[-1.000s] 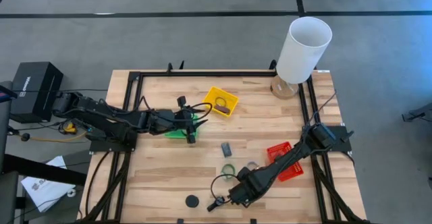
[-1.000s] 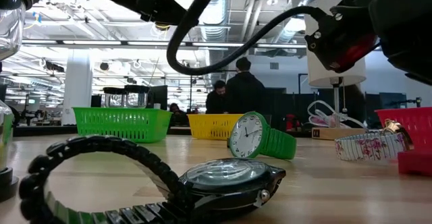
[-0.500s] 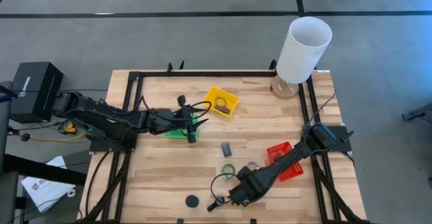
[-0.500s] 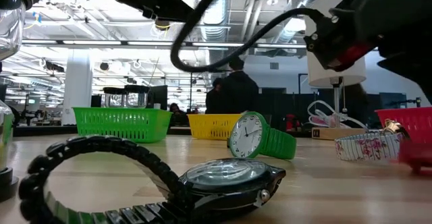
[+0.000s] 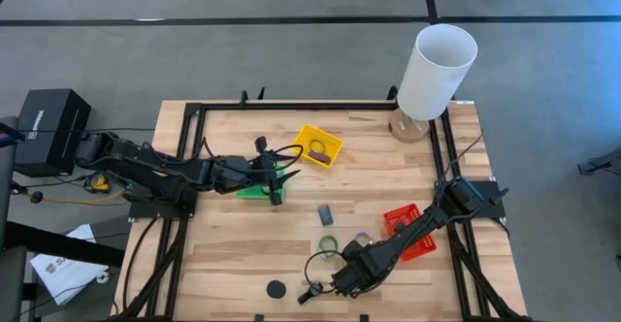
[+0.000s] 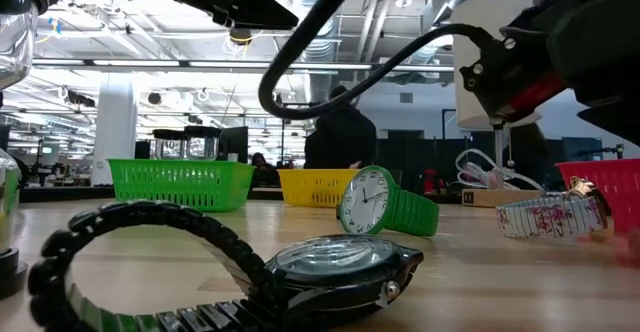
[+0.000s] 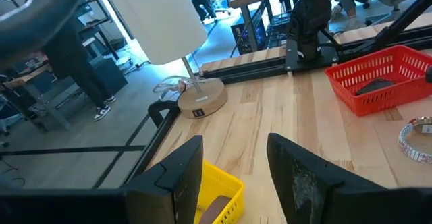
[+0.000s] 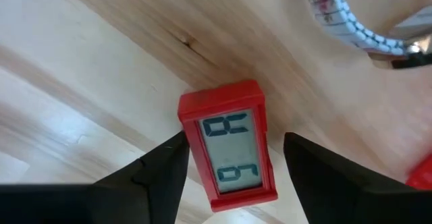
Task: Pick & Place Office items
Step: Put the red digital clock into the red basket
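My right gripper's fingers reach down beside the red block (image 8: 228, 146) with its digital display (image 8: 228, 150), so it is time to close on the block now.
A red block with a digital display (image 8: 228, 150) lies flat on the wooden table (image 8: 101, 69). My right gripper (image 5: 340, 280) points down over it near the table's front edge, open, with one finger on each side of the block; whether a finger touches it I cannot tell. My left gripper (image 7: 233, 177) hovers open over the green tray (image 5: 254, 188) with nothing between its fingers. A brown oblong (image 7: 214, 208) lies in the yellow tray (image 5: 318, 145). A dark grey block (image 5: 325, 214), a green watch (image 6: 385, 207), a patterned watch (image 6: 545, 217), a black watch (image 6: 300, 272) and a standing glass sand timer with a black cap (image 5: 277, 289) rest on the table.
The red tray (image 5: 409, 231) stands beneath my right arm and holds a dark grey block (image 7: 378, 86). A tall white cylinder (image 5: 437, 70) on a round base occupies the far right corner. A black frame (image 5: 291, 106) rims the table. People stand in the room beyond.
My right arm has shifted slightly and its cable loop has swung a little sideways in the low view. Neither gripper's finger gap has changed.
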